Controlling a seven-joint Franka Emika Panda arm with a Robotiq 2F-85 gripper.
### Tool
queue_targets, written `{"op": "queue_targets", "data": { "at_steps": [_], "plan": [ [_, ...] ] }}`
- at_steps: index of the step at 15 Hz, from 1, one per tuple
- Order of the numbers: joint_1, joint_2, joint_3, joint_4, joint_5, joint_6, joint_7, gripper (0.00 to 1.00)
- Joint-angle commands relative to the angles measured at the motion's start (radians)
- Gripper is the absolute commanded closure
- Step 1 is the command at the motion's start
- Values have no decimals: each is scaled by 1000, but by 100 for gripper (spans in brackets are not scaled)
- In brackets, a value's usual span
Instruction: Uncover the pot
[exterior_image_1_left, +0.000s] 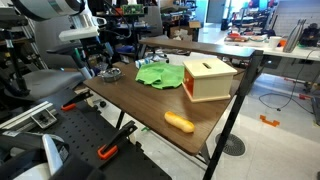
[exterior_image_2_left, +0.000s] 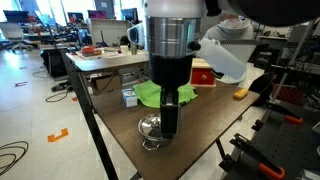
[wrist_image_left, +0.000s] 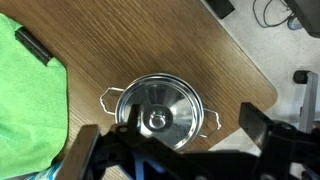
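I should next grip the pot's lid by the round knob (wrist_image_left: 157, 121) from above, so it lifts off level to uncover the pot.
A small steel pot (wrist_image_left: 122, 100) with wire handles stands on the wooden table near a corner. Its shiny lid (wrist_image_left: 170, 100) with a round knob (wrist_image_left: 157, 121) sits on it. The pot also shows in both exterior views (exterior_image_2_left: 149, 129) (exterior_image_1_left: 109, 72). My gripper (wrist_image_left: 170, 135) hangs just above the lid, open and empty. One finger is on each side of the lid's knob, and neither touches it. In an exterior view my gripper (exterior_image_2_left: 168, 122) hides part of the pot.
A green cloth (wrist_image_left: 25, 100) (exterior_image_1_left: 155, 73) lies beside the pot. A wooden box (exterior_image_1_left: 208, 78) with a slot and a yellow toy bread roll (exterior_image_1_left: 179, 122) sit further along the table. The table edge (wrist_image_left: 262, 75) is close to the pot.
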Motion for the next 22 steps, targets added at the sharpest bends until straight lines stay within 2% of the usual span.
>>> {"op": "queue_targets", "data": {
  "at_steps": [1, 20, 21, 22],
  "plan": [
    [9, 56, -5, 46, 8, 16, -2, 0],
    [2, 132, -29, 140, 22, 8, -4, 0],
    [3, 139, -30, 149, 22, 2, -6, 25],
    [4, 144, -31, 155, 22, 1, -6, 28]
  ]
}}
